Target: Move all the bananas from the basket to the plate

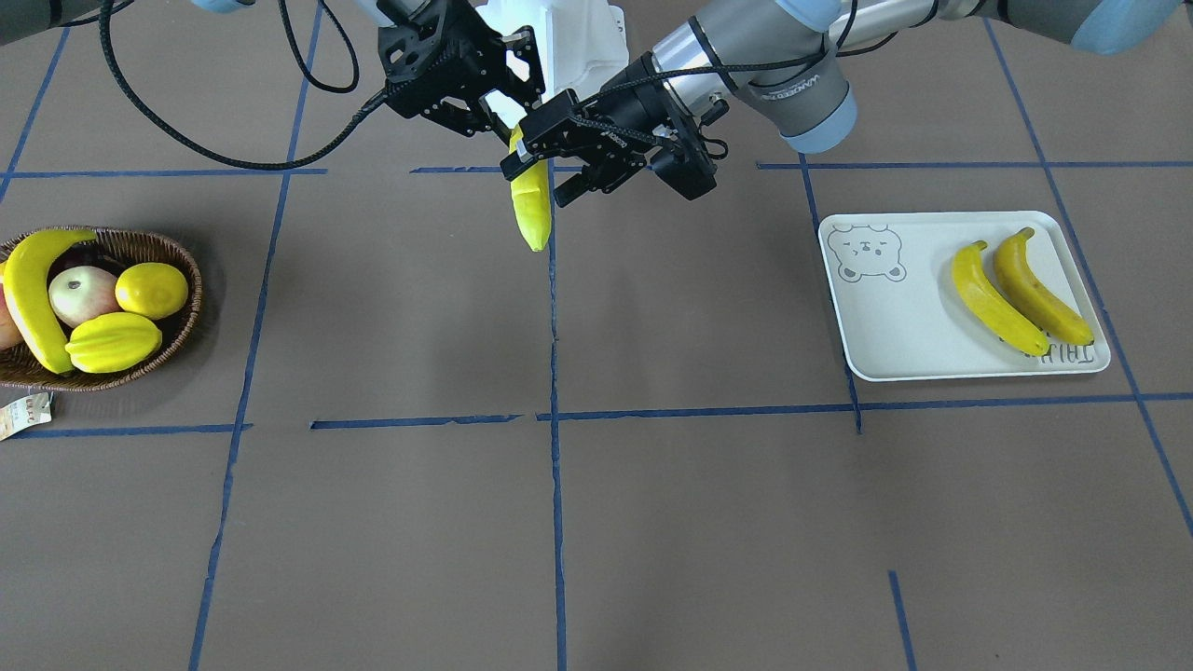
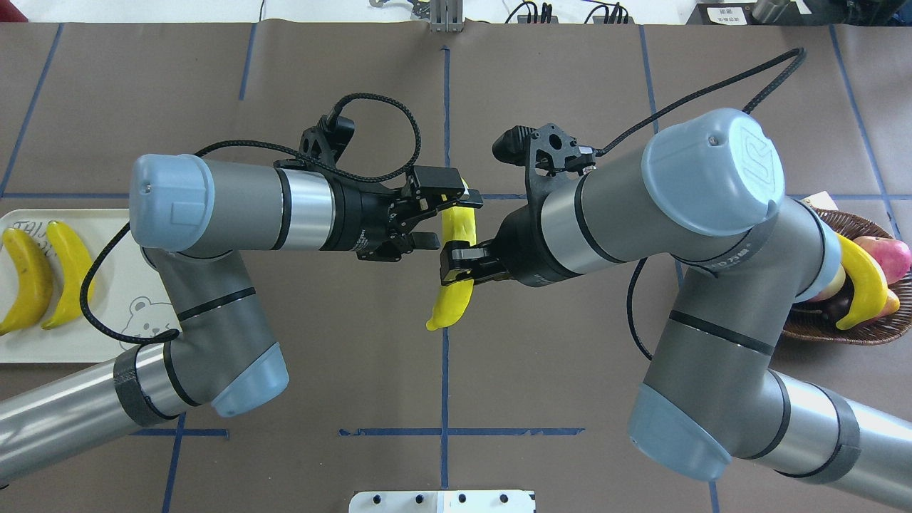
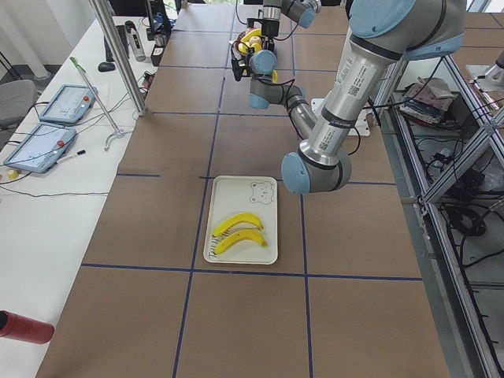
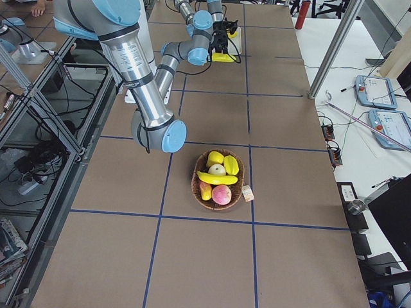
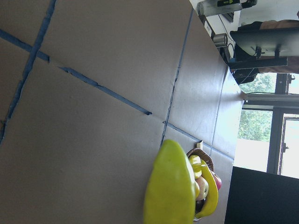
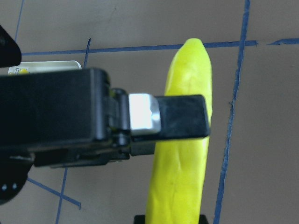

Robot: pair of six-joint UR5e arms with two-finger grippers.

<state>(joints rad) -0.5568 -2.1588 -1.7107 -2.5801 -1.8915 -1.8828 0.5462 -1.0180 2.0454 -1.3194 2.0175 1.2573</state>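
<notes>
Next, my left gripper grabs the yellow banana's middle (image 1: pixel 515 139), to lay it on the plate (image 1: pixel 895 326) beside the other bananas.
One banana (image 2: pixel 454 296) hangs in the air over the table's middle, with my right gripper (image 2: pixel 459 265) shut on its midsection. My left gripper (image 2: pixel 443 222) stands open at the banana's far end; one of its fingers (image 6: pixel 180 123) crosses in front of the fruit in the right wrist view. Two bananas (image 1: pixel 993 298) (image 1: pixel 1039 289) lie side by side on the plate (image 1: pixel 895 326). Another banana (image 1: pixel 28 289) lies across the middle of the basket (image 1: pixel 182 321).
The basket also holds a lemon (image 1: pixel 152 290), a starfruit (image 1: pixel 114 342) and an apple (image 1: pixel 82 294), with a paper tag (image 1: pixel 23 413) beside it. A white robot base (image 1: pixel 569 37) stands behind the grippers. Blue tape lines cross the brown table.
</notes>
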